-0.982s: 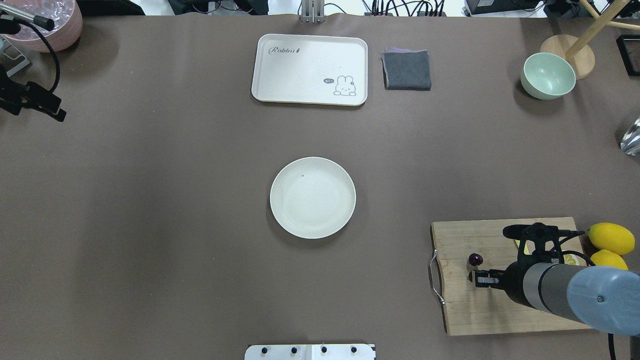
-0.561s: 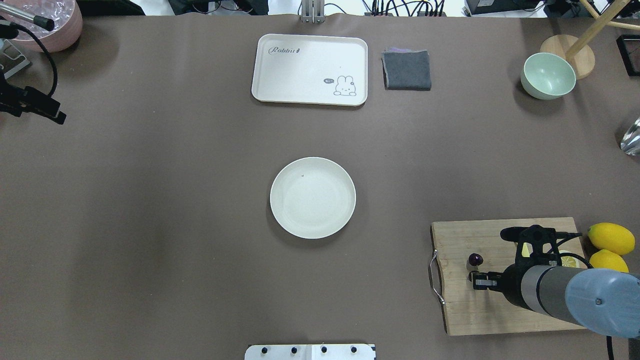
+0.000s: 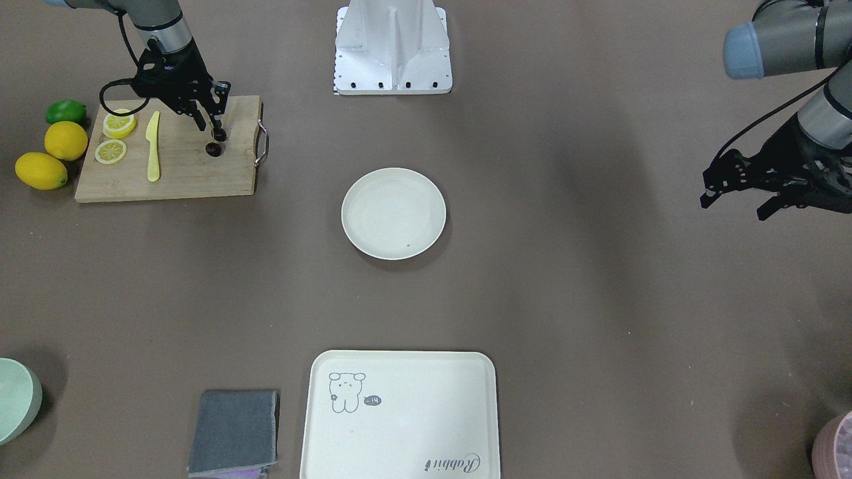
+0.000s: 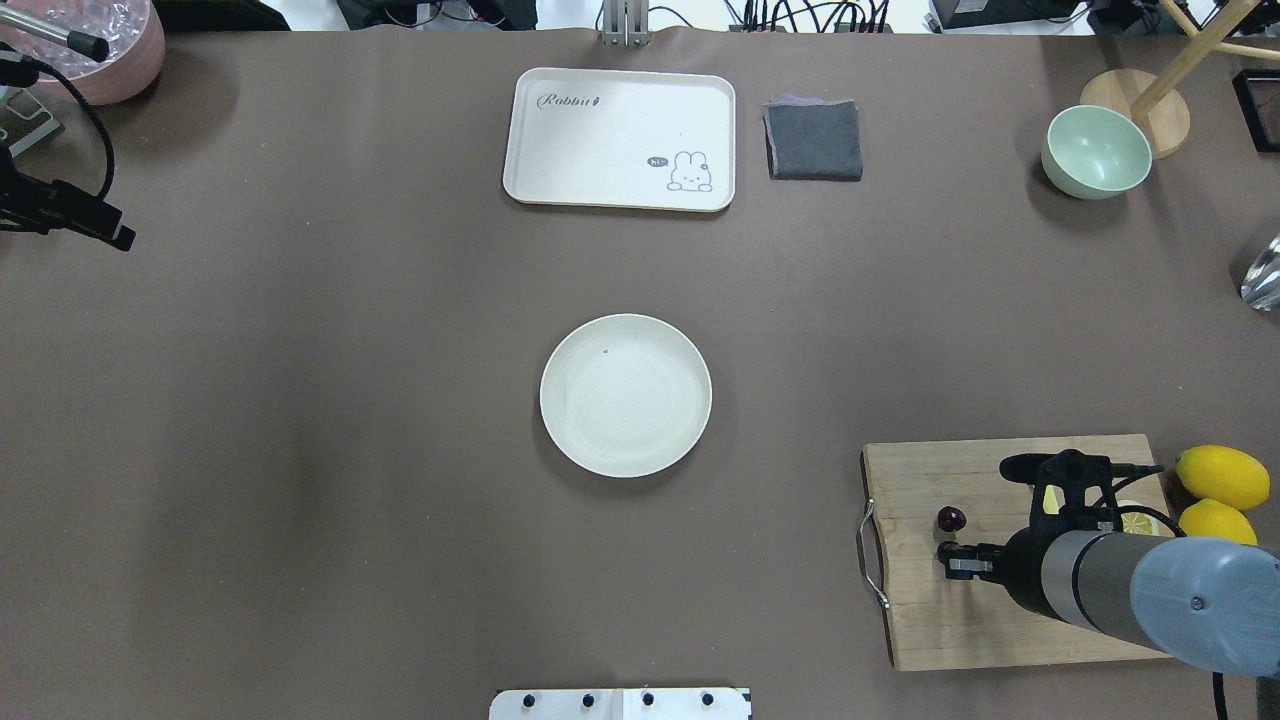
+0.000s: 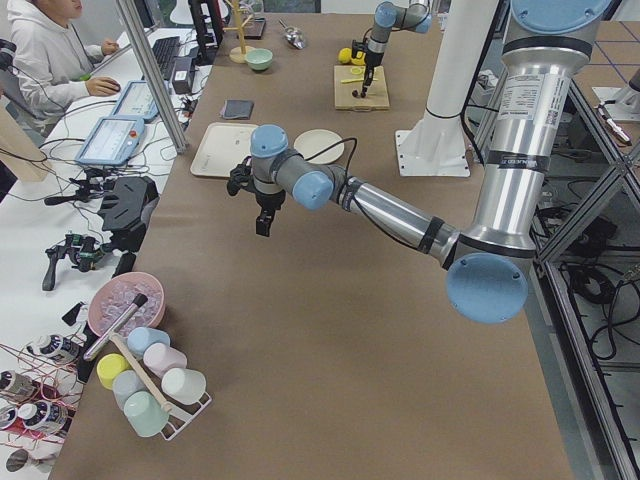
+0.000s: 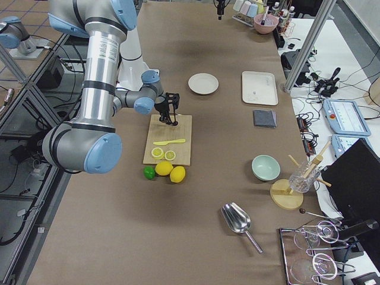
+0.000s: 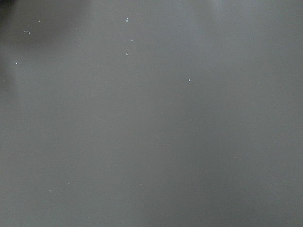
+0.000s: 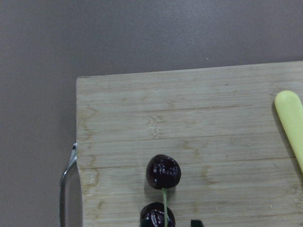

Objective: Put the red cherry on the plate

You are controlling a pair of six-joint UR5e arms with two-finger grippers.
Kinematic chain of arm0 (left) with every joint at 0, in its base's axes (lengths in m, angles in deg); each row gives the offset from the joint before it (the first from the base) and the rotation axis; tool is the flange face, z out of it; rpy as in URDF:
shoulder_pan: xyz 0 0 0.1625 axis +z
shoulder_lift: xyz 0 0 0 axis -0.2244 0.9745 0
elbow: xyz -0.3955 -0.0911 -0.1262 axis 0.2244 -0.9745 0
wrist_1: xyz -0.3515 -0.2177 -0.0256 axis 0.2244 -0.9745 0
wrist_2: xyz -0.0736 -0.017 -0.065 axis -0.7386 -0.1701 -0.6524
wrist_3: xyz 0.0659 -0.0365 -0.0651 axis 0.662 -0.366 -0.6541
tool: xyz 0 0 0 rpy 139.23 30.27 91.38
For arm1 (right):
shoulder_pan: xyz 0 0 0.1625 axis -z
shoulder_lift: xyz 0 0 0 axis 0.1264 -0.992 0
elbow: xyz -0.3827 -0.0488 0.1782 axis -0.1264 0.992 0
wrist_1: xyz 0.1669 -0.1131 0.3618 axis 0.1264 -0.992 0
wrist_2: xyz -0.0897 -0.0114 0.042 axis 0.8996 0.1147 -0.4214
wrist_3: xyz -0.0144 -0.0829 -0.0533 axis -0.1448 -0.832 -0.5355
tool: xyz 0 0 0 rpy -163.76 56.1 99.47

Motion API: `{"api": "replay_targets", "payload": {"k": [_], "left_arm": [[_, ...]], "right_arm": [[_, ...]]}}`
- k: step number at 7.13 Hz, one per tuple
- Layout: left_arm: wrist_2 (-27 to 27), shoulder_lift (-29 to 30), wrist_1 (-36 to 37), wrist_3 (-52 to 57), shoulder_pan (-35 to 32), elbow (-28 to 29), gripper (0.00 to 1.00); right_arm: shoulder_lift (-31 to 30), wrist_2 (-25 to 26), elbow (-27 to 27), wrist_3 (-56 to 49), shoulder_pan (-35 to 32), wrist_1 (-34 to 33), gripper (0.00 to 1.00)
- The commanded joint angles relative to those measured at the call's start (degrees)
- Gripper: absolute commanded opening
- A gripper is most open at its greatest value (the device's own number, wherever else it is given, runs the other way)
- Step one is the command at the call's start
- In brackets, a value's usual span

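Note:
I next need to grab the cherry pair's thin green stems with my right gripper to place the red cherry on the plate (image 3: 393, 213).
The red cherry (image 8: 163, 171) is a pair of dark round fruits on a thin stem, lying near the handle end of the wooden cutting board (image 4: 1000, 620). My right gripper (image 3: 210, 128) hangs low over the pair, closing, with the fruit nearer to me between its fingers; one fingertip (image 8: 196, 222) shows at the bottom of the right wrist view. The off-white plate (image 4: 625, 395) sits bare at the table's middle, well to the left of the board. My left gripper (image 3: 732, 199) hovers open over bare table at the far left, holding nothing.
A yellow knife (image 3: 153, 153), lemon slices (image 3: 120, 123), whole lemons (image 4: 1222, 477) and a lime (image 3: 65, 111) are on or beside the board. A cream tray (image 4: 620, 138), a grey cloth (image 4: 813, 140) and a green bowl (image 4: 1097, 152) line the far side.
My right gripper has slid slightly back toward the robot over the board, above the cherry. The left gripper has drifted a little. The cherry has not moved.

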Motion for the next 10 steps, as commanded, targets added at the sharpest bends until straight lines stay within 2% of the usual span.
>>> {"api": "replay_targets", "payload": {"k": [1, 3, 4, 5, 6, 7, 8, 10], "left_arm": [[0.0, -0.68, -1.39, 0.11, 0.06, 0.45, 0.98], [0.0, -0.95, -2.61, -0.07, 0.06, 0.53, 0.98], [-0.17, -1.82, -3.32, 0.11, 0.06, 0.54, 0.98], [-0.87, -3.4, -2.8, 0.54, -0.11, 0.36, 0.98], [-1.66, -5.41, -2.27, 0.72, -1.94, 0.54, 0.98], [-2.28, -6.83, -2.35, 1.33, -4.48, 0.54, 0.98], [-2.37, -7.36, -1.66, 8.12, -7.29, 1.23, 0.98], [-2.37, -6.58, 14.6, 28.05, -15.63, 1.77, 0.98]], "right_arm": [[0.24, 0.0, -0.21, -0.07, -0.6, 0.09, 0.0], [1.64, -0.26, -1.88, -0.07, -1.21, 0.09, 0.0], [4.26, -0.35, -1.62, -0.07, -1.91, -0.09, 0.0], [10.72, -0.35, -1.27, 0.02, -2.44, -6.7, 0.0], [21.23, -0.35, -1.09, 0.1, -2.79, -19.64, 0.0], [28.29, -0.27, -0.39, 0.71, -2.8, -26.91, 0.0], [32.02, -0.26, 2.23, 3.42, -2.53, -27.59, 0.0], [38.62, 0.0, 7.33, 4.49, -2.53, -28.21, 0.0]]}}
